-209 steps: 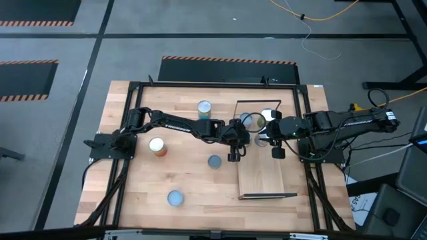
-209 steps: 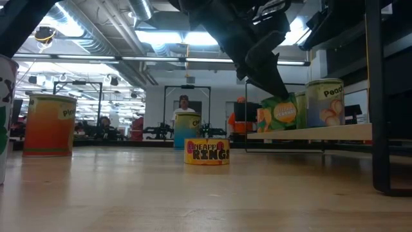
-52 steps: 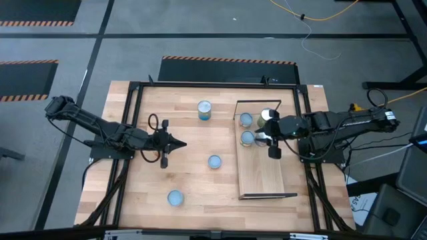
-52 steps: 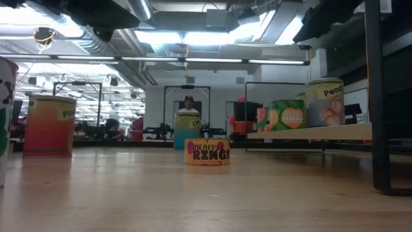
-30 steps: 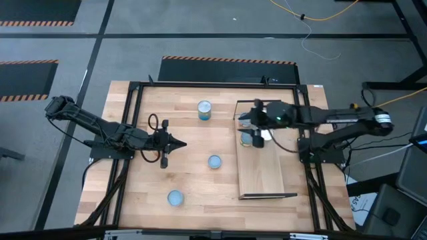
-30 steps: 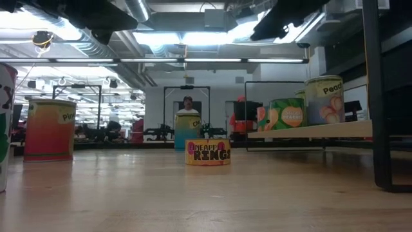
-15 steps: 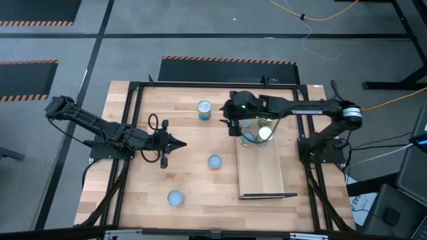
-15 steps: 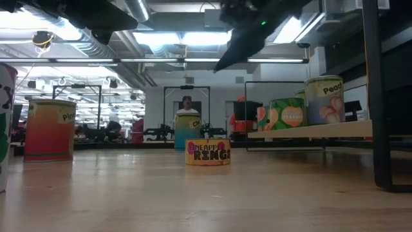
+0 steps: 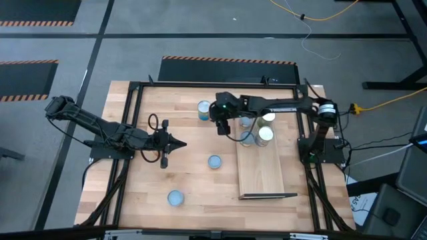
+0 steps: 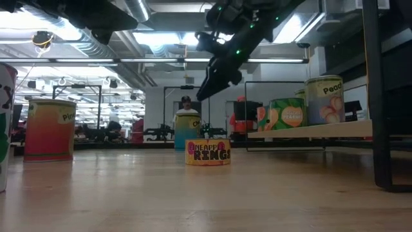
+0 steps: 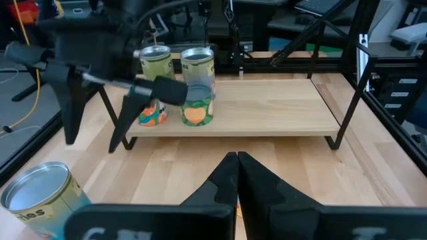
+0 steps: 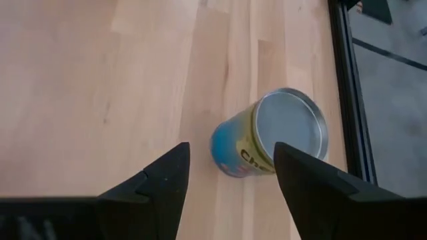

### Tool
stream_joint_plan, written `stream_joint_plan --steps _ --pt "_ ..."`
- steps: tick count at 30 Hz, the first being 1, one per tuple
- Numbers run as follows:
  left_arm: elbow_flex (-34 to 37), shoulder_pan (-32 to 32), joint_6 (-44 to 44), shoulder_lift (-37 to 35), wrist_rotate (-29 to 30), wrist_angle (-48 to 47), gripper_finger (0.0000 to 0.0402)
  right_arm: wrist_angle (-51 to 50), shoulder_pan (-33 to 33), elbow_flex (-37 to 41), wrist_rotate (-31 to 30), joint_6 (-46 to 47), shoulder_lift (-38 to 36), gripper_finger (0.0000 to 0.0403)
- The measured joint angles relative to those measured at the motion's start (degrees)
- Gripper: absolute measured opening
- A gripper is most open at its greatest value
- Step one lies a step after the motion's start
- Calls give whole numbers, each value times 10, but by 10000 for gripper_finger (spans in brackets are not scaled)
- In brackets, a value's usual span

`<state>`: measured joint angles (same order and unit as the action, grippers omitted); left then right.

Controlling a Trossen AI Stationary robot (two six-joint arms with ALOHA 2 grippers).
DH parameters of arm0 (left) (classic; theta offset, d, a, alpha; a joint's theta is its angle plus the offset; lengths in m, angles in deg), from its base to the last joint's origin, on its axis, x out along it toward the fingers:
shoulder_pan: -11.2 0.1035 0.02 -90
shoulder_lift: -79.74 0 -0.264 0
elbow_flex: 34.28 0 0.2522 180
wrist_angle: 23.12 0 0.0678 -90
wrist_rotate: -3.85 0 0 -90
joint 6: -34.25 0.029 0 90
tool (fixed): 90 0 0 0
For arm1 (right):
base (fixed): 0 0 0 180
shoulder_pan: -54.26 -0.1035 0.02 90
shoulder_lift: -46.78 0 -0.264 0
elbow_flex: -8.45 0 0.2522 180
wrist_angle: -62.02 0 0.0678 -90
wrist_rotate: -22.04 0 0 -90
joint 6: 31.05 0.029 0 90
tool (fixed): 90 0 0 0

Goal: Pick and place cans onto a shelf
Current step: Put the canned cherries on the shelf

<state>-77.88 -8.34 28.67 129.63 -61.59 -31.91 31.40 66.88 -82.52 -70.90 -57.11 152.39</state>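
The blue-and-yellow can is still beyond my right gripper's fingers; they should move about 4 cm down and about 4 cm toward the can [image 9: 204, 102] before closing on it.
A blue-and-yellow can [image 9: 203, 110] stands upright on the table near its far edge. My right gripper [image 9: 216, 117] hovers open just right of it, slanting down. In the right wrist view the can [image 12: 270, 137] lies ahead between the spread fingers, untouched. Several cans [image 9: 257, 128] stand on the far end of the shelf [image 9: 261, 170]. A flat can [image 9: 214, 162] and another can [image 9: 175, 197] stand on the tabletop. My left gripper [image 9: 180, 143] waits shut at the left, above the table, holding nothing.
The low view shows an orange can [image 10: 50, 127] at the left, the flat pineapple can [image 10: 207, 152] in the middle and the shelf's cans [image 10: 286, 114] at the right. A black frame [image 9: 133, 87] edges the table. People stand in the room beyond.
My right gripper has swung from above the shelf's far end toward the table's left, sinking and rolling as it went, and now hangs by the blue-and-yellow can. It has opened wider. No can has moved.
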Motion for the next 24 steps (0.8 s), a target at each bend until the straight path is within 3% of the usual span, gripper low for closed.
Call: stream_joint_plan --steps 9,24 --pt "0 0 0 0 0 0 1 52 19 -1 -1 -2 28 222" --pt "0 0 0 0 0 0 1 92 45 -1 51 -32 52 222"
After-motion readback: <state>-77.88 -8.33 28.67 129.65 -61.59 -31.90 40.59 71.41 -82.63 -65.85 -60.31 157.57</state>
